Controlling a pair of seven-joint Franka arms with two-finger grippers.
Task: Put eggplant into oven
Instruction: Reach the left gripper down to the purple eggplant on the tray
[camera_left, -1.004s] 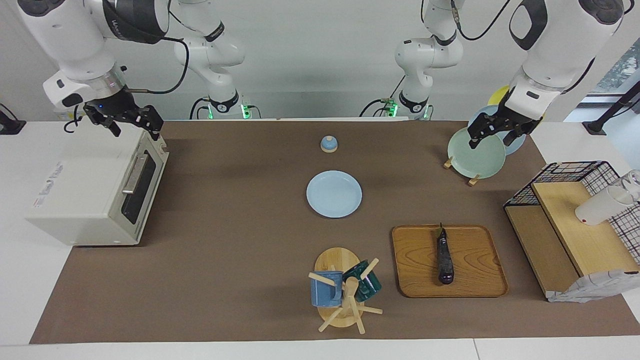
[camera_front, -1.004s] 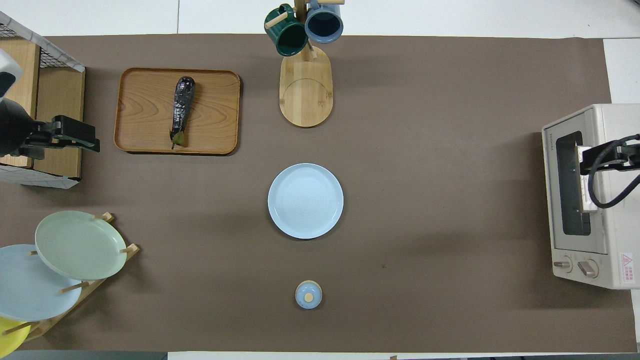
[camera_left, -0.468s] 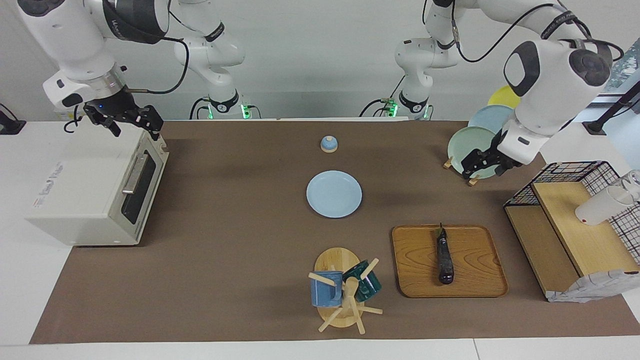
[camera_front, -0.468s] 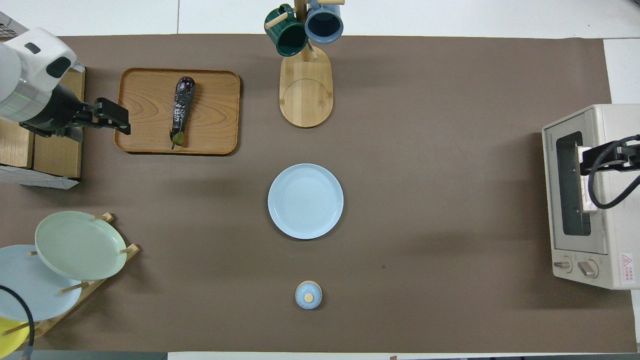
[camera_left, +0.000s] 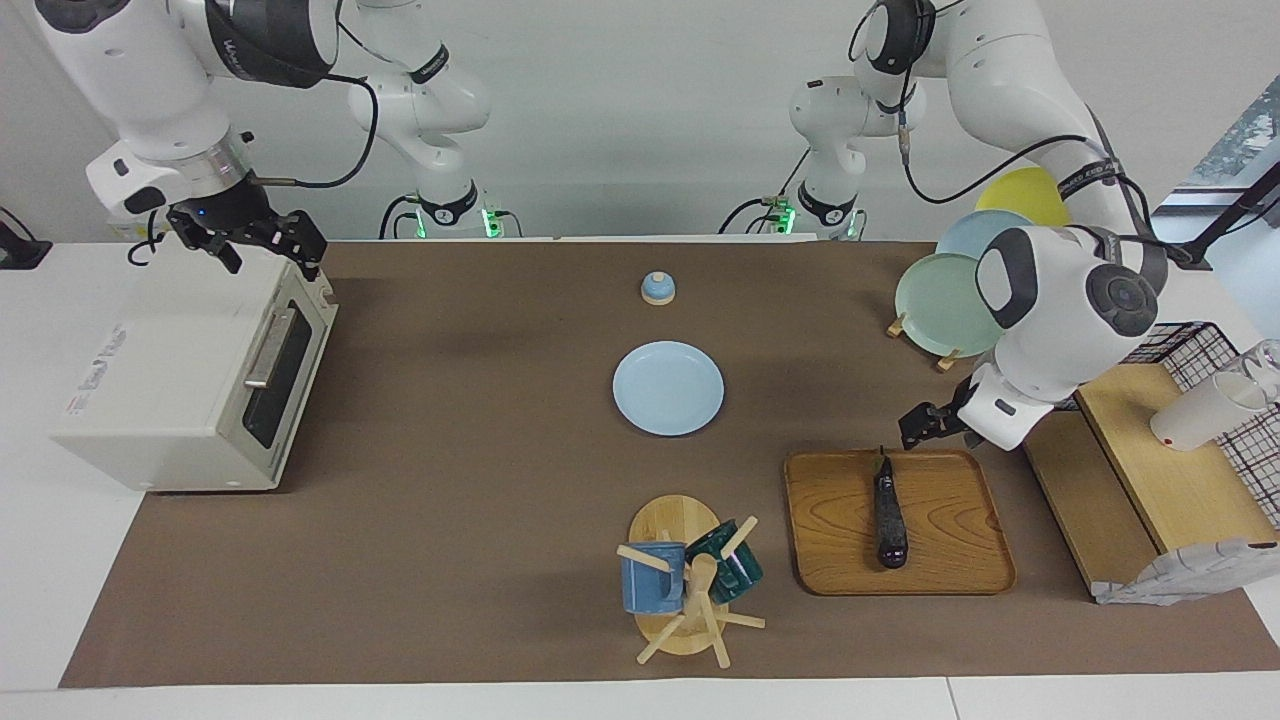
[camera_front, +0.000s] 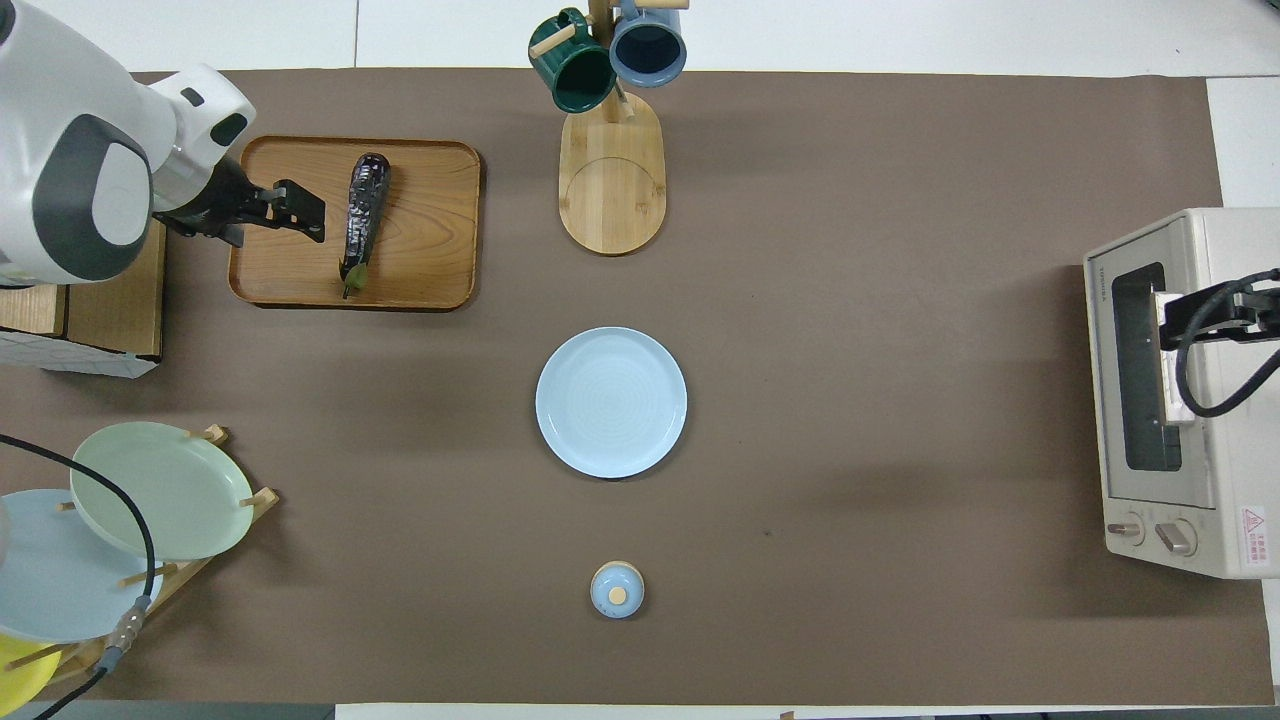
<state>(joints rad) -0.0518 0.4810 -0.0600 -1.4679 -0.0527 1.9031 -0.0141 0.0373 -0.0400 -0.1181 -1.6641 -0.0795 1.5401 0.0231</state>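
Note:
The left gripper grabs the eggplant around the middle of its purple body next, to put it into the oven (camera_front: 1135, 440).
The dark purple eggplant (camera_left: 889, 520) (camera_front: 365, 215) lies on a wooden tray (camera_left: 950, 545) (camera_front: 420, 260), its green stem toward the robots. My left gripper (camera_left: 921, 428) (camera_front: 300, 208) is open and empty, still well above the tray's edge, approaching the eggplant from the side toward the left arm's end of the table, not touching it. The off-white oven (camera_left: 170, 400) (camera_front: 1135, 440) stands at the right arm's end with its door shut. My right gripper (camera_left: 270, 262) (camera_front: 1175, 315) is open and empty, waiting just over the oven's top front edge above the silver handle (camera_left: 268, 350).
A light blue plate (camera_left: 668, 388) (camera_front: 611, 402) lies mid-table, a small blue lid (camera_left: 657, 288) nearer the robots. A mug tree (camera_left: 690, 580) (camera_front: 610, 170) stands beside the tray. A plate rack (camera_left: 945, 300) and a wire-and-wood rack (camera_left: 1150, 470) flank the left arm.
My left gripper has moved from over the wire-and-wood rack toward the eggplant, still well above the tray. The right gripper and the eggplant have not moved.

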